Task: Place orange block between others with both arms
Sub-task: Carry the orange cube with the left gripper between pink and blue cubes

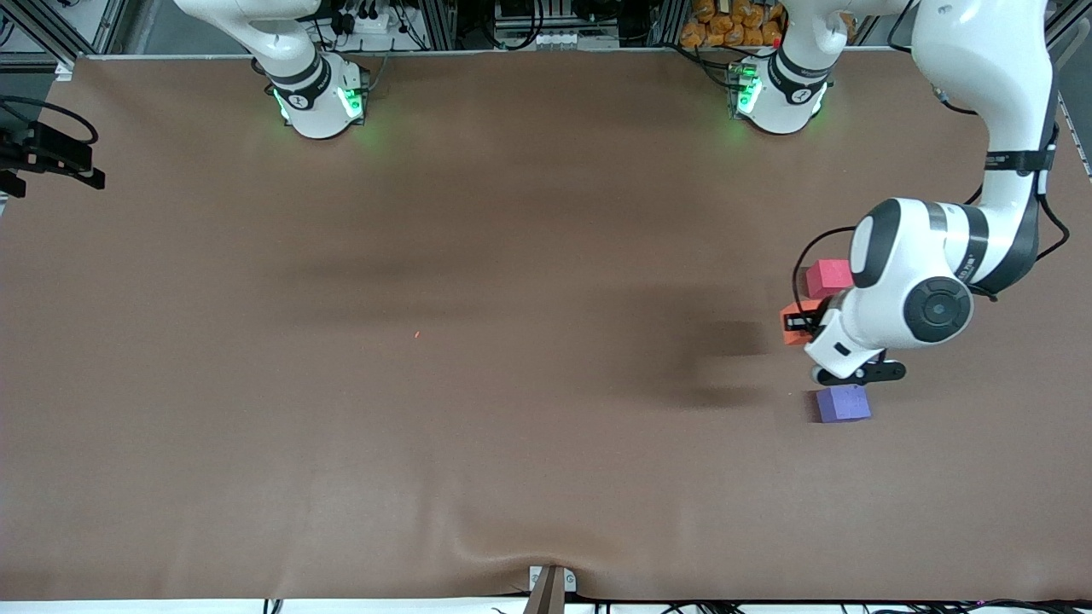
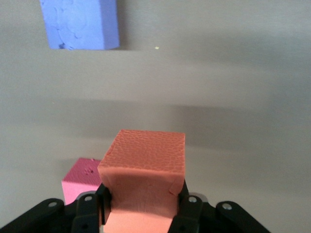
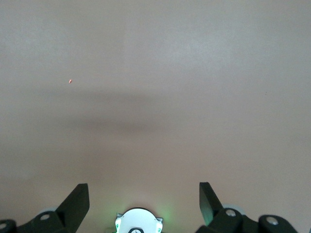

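The orange block (image 1: 793, 327) (image 2: 146, 167) is off the line between the pink and purple cubes, so my left gripper should move the block about 9 cm across, onto that line, and lower it about 10 cm before letting go.
My left gripper (image 1: 800, 325) is shut on the orange block (image 1: 793, 327), its fingers pressing into the block's two sides. In the left wrist view the orange block (image 2: 146, 167) fills the jaws of the left gripper (image 2: 142, 200). It hangs off to one side of the line between the pinkish-red cube (image 1: 828, 278) and the purple cube (image 1: 843, 403). The purple cube lies nearer to the front camera. The pinkish-red cube (image 2: 81, 178) and the purple cube (image 2: 80, 24) both rest on the table. My right gripper (image 3: 143, 194) is open and empty out at the table's right-arm edge, away from its own green-lit base (image 3: 139, 222); the right arm waits.
The brown table cover (image 1: 478, 358) stretches wide toward the right arm's end. A tiny red speck (image 1: 417, 333) lies mid-table. My black right gripper hangs at the right arm's end of the table. A small bracket (image 1: 550, 585) stands at the front edge.
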Robot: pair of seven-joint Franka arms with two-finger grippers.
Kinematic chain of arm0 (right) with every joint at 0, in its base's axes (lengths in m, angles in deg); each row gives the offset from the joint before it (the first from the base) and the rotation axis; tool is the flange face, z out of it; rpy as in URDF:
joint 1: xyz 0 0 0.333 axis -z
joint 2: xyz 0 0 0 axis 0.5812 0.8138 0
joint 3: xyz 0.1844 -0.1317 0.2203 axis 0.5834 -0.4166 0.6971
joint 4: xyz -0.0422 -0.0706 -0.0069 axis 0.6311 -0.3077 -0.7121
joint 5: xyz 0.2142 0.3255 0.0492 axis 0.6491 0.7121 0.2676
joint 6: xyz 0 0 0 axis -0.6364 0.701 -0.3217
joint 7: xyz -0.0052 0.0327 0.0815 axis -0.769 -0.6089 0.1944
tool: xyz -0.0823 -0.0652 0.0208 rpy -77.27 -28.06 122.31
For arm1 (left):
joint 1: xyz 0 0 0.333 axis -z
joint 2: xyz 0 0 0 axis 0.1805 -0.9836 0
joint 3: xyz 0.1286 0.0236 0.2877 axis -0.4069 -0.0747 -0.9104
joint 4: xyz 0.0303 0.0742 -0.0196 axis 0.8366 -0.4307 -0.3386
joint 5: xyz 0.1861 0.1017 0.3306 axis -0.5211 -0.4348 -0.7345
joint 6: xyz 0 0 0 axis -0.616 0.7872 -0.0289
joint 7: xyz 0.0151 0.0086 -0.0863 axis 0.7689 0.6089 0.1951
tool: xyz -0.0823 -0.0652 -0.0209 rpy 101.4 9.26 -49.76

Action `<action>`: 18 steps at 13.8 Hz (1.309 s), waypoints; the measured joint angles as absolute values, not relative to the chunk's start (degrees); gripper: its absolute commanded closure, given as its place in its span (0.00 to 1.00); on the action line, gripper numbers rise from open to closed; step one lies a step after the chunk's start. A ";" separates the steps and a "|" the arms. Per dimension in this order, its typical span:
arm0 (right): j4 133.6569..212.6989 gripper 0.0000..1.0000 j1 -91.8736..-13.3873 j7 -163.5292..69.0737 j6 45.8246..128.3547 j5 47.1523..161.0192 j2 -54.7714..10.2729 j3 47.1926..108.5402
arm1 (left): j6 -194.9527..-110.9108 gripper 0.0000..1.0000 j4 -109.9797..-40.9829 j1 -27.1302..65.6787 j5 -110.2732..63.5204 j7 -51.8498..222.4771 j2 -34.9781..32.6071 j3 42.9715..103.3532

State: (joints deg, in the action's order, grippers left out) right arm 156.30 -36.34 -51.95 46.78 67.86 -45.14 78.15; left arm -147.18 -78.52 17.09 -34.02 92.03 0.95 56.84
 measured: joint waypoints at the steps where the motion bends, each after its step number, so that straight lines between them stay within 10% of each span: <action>1: 156.30 0.00 -36.34 -51.95 46.78 67.86 -45.14 78.14 | -150.18 1.00 -80.47 15.85 -34.02 90.33 0.86 56.85; 18: 156.00 0.00 -36.42 -51.95 46.79 67.89 -45.15 78.38 | -162.42 1.00 -85.40 8.43 -36.14 82.19 -5.49 57.03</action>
State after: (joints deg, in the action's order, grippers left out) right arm 156.00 -36.42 -51.95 46.79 67.89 -45.15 78.38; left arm -162.42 -85.40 8.43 -36.14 82.19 -5.49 57.03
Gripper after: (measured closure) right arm 0.000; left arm 0.476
